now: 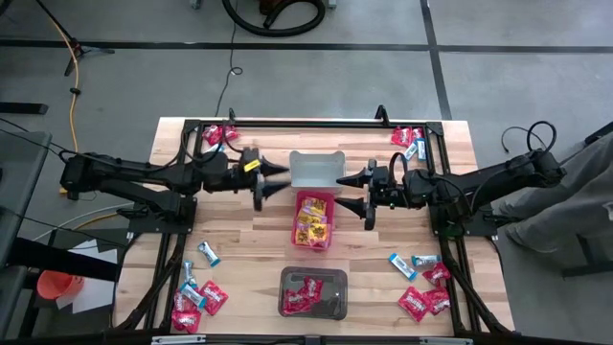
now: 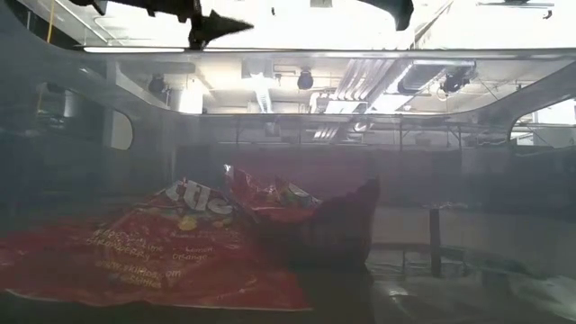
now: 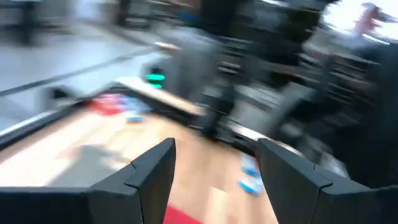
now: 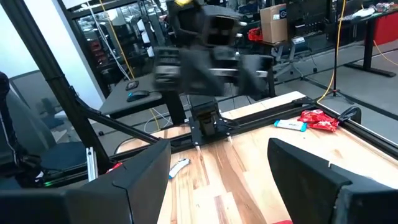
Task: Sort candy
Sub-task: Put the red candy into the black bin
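Observation:
My left gripper grabs the red candy packet by its crumpled serrated end [image 1: 214, 298] next. Then the packet goes into the dark bin [image 1: 313, 293].
Candy packets lie flat on the wooden table in four piles: far left [image 1: 218, 135], far right [image 1: 409, 139], near left [image 1: 196, 292] and near right [image 1: 421, 283]. Down the table's middle stand a grey bin [image 1: 316, 170], a pink bin [image 1: 313, 220] with yellow packets, and a dark bin [image 1: 313, 292] with red packets [image 2: 180, 243]. My left gripper [image 1: 276, 182] and my right gripper [image 1: 347, 192] hover above the table, level and pointing at each other across the grey and pink bins. Both are open, with nothing between the fingers in the wrist views [image 3: 214, 168] [image 4: 217, 168].
A black frame [image 1: 316, 123] runs around the table's working area. The right wrist view looks across at the left arm [image 4: 205, 56] and at red [image 4: 317, 119] and blue-and-white [image 4: 291, 125] packets on the table. Bare wood lies between the bins and the piles.

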